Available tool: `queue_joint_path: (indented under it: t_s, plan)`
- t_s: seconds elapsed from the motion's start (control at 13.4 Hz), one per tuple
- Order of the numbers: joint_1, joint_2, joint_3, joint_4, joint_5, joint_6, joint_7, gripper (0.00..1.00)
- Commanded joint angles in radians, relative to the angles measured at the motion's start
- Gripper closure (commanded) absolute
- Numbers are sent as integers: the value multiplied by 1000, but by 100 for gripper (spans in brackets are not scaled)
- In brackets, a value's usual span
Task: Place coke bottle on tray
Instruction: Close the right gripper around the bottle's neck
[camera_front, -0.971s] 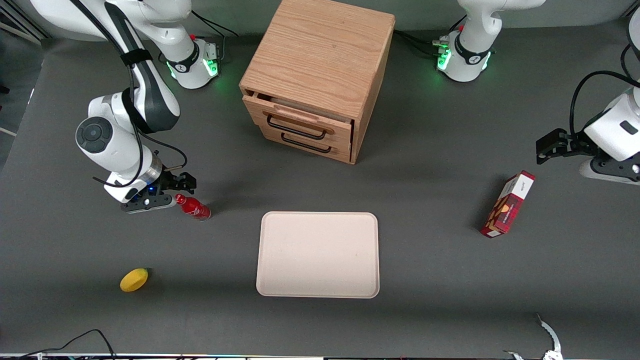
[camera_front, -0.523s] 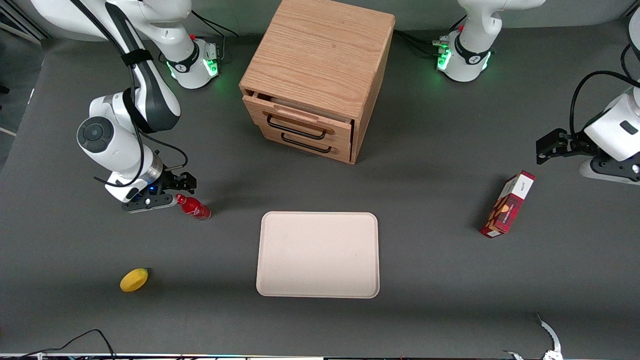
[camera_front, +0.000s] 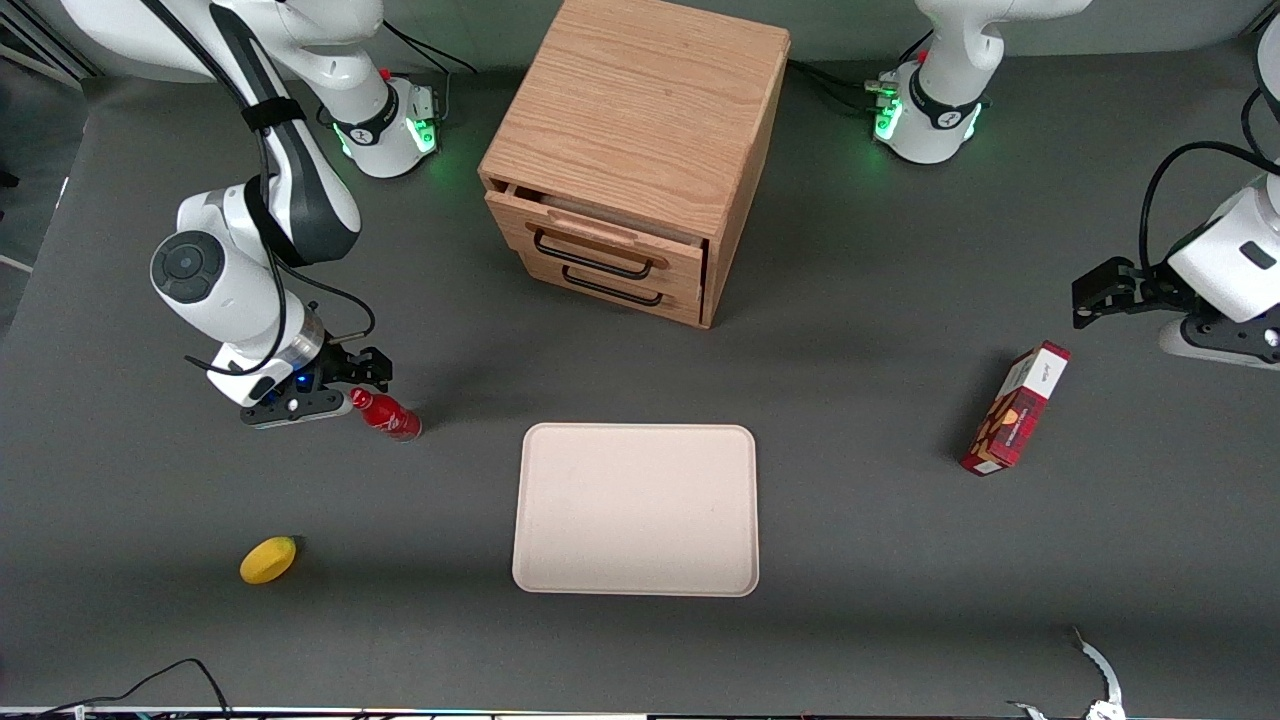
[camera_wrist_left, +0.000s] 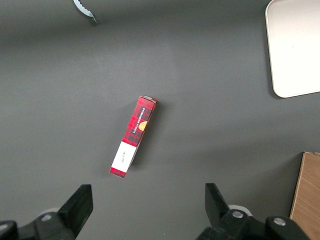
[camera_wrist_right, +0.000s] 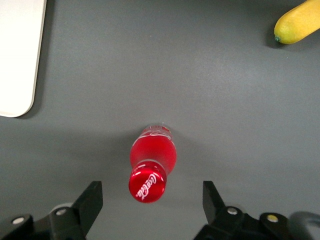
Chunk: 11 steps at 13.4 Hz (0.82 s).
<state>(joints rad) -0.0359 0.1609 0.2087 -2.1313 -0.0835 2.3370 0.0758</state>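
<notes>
The right gripper grabs the coke bottle by its red cap end (camera_front: 360, 397) next, to set it on the tray (camera_front: 636, 509).
The coke bottle (camera_front: 387, 414) is small, shiny and red with a red cap; it stands on the dark table. In the right wrist view the coke bottle (camera_wrist_right: 150, 167) shows cap-on, between the two fingertips and touching neither. My right gripper (camera_front: 345, 390) is open and empty, just above the cap; it shows in its own wrist view (camera_wrist_right: 151, 200). The pale cream-pink tray (camera_front: 636, 509) lies flat beside the bottle, toward the parked arm's end and nearer the front camera. A corner of the tray (camera_wrist_right: 17, 55) shows in the right wrist view, and another corner (camera_wrist_left: 295, 45) in the left wrist view.
A yellow lemon (camera_front: 268, 559) lies nearer the front camera than the bottle; it also shows in the right wrist view (camera_wrist_right: 298, 22). A wooden drawer cabinet (camera_front: 640, 150) stands farther back. A red-and-white box (camera_front: 1015, 408) lies toward the parked arm's end.
The right arm has shifted very slightly; the gripper stays over the bottle's cap. The bottle has not moved.
</notes>
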Motion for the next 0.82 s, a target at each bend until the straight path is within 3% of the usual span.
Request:
queue_joint_path:
  t_s: [0.0,0.22,0.3,0.45,0.6,0.75]
  plan:
    - [1,23,3,30,-9,7,-10,11]
    - [1,38,3,39,-9,15,-10,17]
    - [1,42,3,39,-9,16,-10,23]
    - [1,45,3,42,-9,16,-10,55]
    - [1,45,3,42,-9,16,-10,100]
    - [2,43,3,42,-9,16,-10,100]
